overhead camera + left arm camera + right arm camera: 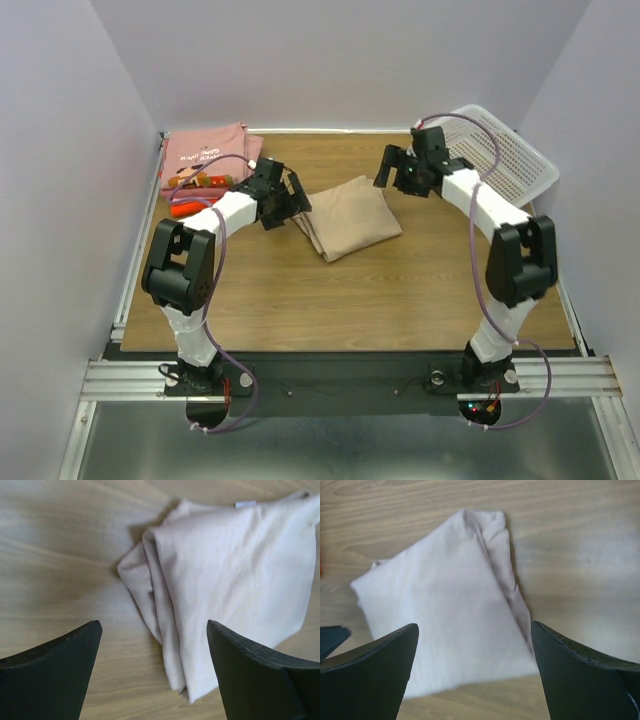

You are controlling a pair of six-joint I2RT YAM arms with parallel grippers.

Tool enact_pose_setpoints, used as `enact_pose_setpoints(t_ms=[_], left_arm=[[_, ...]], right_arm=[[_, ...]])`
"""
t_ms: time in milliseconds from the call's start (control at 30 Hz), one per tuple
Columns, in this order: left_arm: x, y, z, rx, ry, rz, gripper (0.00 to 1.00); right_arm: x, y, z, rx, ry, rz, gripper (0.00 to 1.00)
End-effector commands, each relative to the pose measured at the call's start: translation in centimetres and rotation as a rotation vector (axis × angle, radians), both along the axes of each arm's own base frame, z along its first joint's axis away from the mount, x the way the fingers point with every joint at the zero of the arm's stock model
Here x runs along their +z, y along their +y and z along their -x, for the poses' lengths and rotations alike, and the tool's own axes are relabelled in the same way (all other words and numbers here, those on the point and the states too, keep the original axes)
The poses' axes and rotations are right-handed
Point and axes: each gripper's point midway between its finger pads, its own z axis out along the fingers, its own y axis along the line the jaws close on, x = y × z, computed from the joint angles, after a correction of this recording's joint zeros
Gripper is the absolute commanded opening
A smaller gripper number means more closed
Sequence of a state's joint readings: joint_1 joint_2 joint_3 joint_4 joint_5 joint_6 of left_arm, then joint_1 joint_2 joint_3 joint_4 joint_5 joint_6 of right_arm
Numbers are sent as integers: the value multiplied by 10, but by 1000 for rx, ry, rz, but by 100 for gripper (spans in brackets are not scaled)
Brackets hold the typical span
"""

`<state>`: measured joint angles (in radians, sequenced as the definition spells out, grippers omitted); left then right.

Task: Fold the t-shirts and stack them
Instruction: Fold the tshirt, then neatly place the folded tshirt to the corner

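The left gripper pinches the folded tan t-shirt's layered edge facing the pink t-shirts next, so that it stays folded for stacking on them.
A tan t-shirt (348, 217) lies folded in a rough square in the middle of the table. It also shows in the left wrist view (235, 575) and the right wrist view (445, 620). My left gripper (296, 200) is open and empty, just left of the shirt's left edge. My right gripper (392, 166) is open and empty, above the shirt's far right corner. Pink t-shirts (205, 152) with a print lie stacked at the far left, with a red-orange t-shirt (190, 209) under their near edge.
A white perforated basket (505, 155) stands tilted at the far right corner, behind the right arm. Grey walls close in the table on three sides. A metal rail runs along the near edge.
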<state>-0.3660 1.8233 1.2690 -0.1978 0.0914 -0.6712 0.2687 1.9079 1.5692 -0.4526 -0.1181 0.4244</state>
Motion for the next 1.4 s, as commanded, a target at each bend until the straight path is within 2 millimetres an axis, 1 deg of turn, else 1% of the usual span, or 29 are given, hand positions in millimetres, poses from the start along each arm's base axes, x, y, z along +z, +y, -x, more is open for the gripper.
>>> enact_pose_setpoints(t_ms=[0, 67, 100, 167, 200, 233, 333, 433, 533, 567, 600, 633, 667, 700, 733, 767, 800, 833, 867, 900, 933, 967, 1000, 1033, 1100, 1133, 1167, 1233, 1367], left_arm=[[14, -24, 14, -58, -34, 88, 98], [10, -30, 15, -58, -34, 103, 98], [5, -33, 14, -58, -27, 105, 98], [-2, -41, 12, -62, -15, 120, 98], [-5, -43, 11, -63, -9, 122, 98], [-7, -44, 8, -56, -3, 123, 98], [-28, -48, 9, -49, 46, 117, 98], [-40, -51, 17, -49, 79, 107, 97], [-45, -52, 19, -29, 75, 76, 94], [-46, -52, 18, -27, 78, 72, 92], [-52, -53, 17, -29, 89, 67, 89], [-50, -57, 11, -33, 82, 74, 84], [-53, -58, 10, -38, 90, 69, 83], [-64, -59, 9, -41, 111, 59, 79], [-67, -60, 7, -44, 118, 53, 70], [-64, -65, 2, -55, 109, 50, 66], [-67, -69, -4, -67, 103, 31, 55], [-74, -65, -2, -68, 116, 10, 47], [-74, -67, -5, -73, 113, -12, 42], [-74, -65, -9, -71, 106, -32, 33], [-74, -63, -12, -70, 97, -54, 10], [-67, -57, -22, -66, 69, -102, 0], [-64, -52, -29, -72, 42, -148, 0], [-49, -51, -43, -87, -15, -182, 0], [-36, -43, -53, -151, -69, -280, 0], [-17, -33, -65, -130, -118, -345, 0], [-3, -25, -71, -163, -161, -418, 0], [28, -9, -87, -142, -239, -529, 0], [74, 13, -102, -181, -332, -721, 0]], right_arm=[[38, -17, 39, -53, -80, -10, 100], [35, -25, 61, -77, -70, -8, 100], [32, -32, 80, -95, -65, -10, 100], [33, -38, 107, -99, -79, -26, 100], [33, -39, 106, -100, -80, -26, 100], [37, -42, 119, -100, -101, -32, 100], [54, -51, 128, -109, -166, -17, 100], [70, -54, 133, -117, -213, -28, 100], [77, -54, 137, -116, -231, -40, 100], [74, -54, 140, -116, -224, -42, 100], [75, -53, 144, -116, -227, -57, 100], [74, -53, 147, -114, -223, -63, 100], [70, -54, 153, -113, -221, -68, 100], [69, -54, 157, -116, -220, -76, 100], [68, -55, 160, -118, -222, -76, 100], [67, -57, 163, -127, -223, -75, 100], [66, -61, 168, -137, -234, -69, 100], [65, -63, 171, -141, -239, -68, 100], [65, -64, 174, -141, -242, -69, 100], [64, -65, 177, -140, -245, -69, 100], [60, -72, 179, -169, -255, -46, 100], [57, -75, 180, -177, -252, -34, 100], [51, -77, 182, -185, -243, -24, 100], [38, -80, 187, -186, -220, -9, 100], [22, -80, 194, -176, -188, -1, 100], [7, -81, 201, -169, -155, 8, 100], [1, -82, 203, -167, -144, 21, 100], [-8, -85, 205, -168, -124, 37, 100], [-17, -88, 207, -176, -107, 61, 100]])
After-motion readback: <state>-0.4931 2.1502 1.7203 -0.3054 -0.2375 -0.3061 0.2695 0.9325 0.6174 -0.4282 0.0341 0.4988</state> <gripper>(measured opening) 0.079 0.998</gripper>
